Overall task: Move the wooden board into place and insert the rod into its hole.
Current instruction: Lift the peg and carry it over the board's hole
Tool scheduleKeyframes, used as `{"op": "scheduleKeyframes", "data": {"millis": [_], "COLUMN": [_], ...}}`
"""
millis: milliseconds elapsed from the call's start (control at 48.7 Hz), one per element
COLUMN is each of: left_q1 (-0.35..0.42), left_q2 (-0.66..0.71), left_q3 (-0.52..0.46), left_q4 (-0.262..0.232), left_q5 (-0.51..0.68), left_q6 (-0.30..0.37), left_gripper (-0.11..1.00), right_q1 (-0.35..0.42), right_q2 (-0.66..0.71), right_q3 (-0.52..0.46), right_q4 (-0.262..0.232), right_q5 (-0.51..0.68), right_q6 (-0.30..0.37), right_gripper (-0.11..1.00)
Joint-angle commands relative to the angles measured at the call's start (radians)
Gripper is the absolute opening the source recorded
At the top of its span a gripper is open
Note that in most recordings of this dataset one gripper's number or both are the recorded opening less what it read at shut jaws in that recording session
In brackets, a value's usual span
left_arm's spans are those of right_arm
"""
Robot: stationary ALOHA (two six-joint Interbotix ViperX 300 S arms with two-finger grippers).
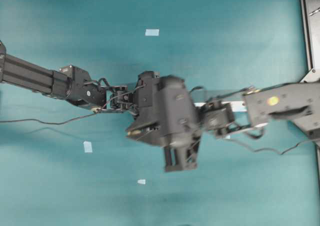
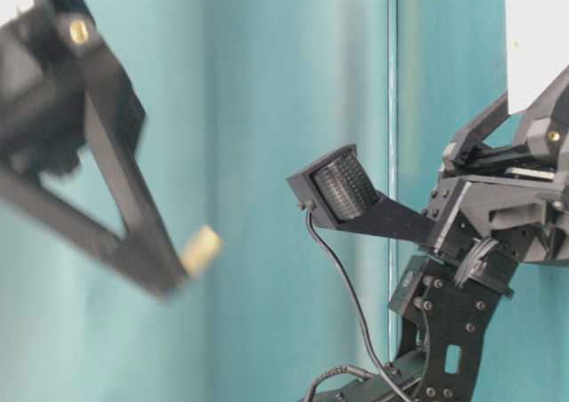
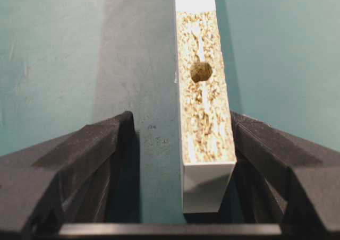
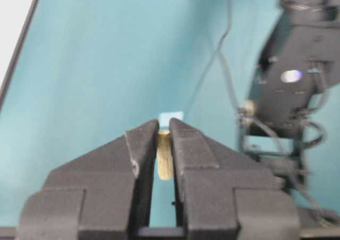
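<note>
The hole needs to stay free to receive the rod, so the robot's left gripper will next grab the wooden board by its end nearest that hole.
In the left wrist view the wooden board (image 3: 204, 128) stands on its long edge, rough chipboard face up, with a round dark hole (image 3: 201, 71). My left gripper (image 3: 180, 118) is open around its near end. The board sits close against the right finger (image 3: 265, 144), with a wide gap to the left finger (image 3: 90, 144). In the overhead view only a white strip of the board (image 1: 235, 106) shows beneath the right arm. My right gripper (image 4: 164, 124) is shut on the rod (image 4: 164, 156), a short cream peg. In the table-level view the rod (image 2: 202, 249) sticks out of blurred fingers (image 2: 133, 233) above the table.
Pale-blue tape squares lie on the teal cloth at the back (image 1: 152, 32), the left (image 1: 88, 146) and the front (image 1: 141, 181). A black frame (image 1: 307, 26) runs along the right edge. A thin cable (image 1: 40, 121) trails on the left.
</note>
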State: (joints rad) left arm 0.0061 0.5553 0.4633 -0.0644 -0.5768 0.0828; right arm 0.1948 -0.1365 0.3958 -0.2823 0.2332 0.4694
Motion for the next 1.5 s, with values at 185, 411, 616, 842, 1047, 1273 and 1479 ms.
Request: {"op": "scheduleKeyframes", "data": {"millis": [185,411,616,842,1047,1273,1479], "left_q1": [0.025,0.025,0.025,0.021,0.021,0.020,0.020], "left_q2": [-0.025,-0.031,-0.031,-0.029,-0.028,-0.028,-0.032], "left_q3": [-0.003,-0.008,-0.002,0.000,0.002,-0.005,-0.006], "left_q4": [-0.005,-0.005,-0.003,-0.003,-0.003,-0.005,-0.003], "left_q5": [0.009,0.012,0.014,0.017,0.032,0.037,0.052], "left_q6": [0.014,0.014,0.015,0.017,0.017,0.017,0.014], "left_gripper": [0.74,0.72,0.50,0.39,0.37,0.37,0.37], "right_q1": [-0.057,-0.103,-0.172,-0.268,-0.325,-0.327,-0.328], "right_q2": [-0.202,-0.310,-0.385,-0.394,-0.321,-0.186,-0.061], "right_q3": [0.179,0.327,0.468,0.607,0.678,0.690,0.690], "right_q4": [-0.077,-0.080,-0.080,-0.080,-0.080,-0.074,-0.054], "right_q5": [-0.101,-0.187,-0.354,-0.607,-0.841,-0.996,-1.103], "right_q6": [0.000,0.000,0.000,-0.002,-0.008,-0.029,-0.051], "right_gripper": [0.09,0.09,0.09,0.09,0.09,0.09,0.09]}}
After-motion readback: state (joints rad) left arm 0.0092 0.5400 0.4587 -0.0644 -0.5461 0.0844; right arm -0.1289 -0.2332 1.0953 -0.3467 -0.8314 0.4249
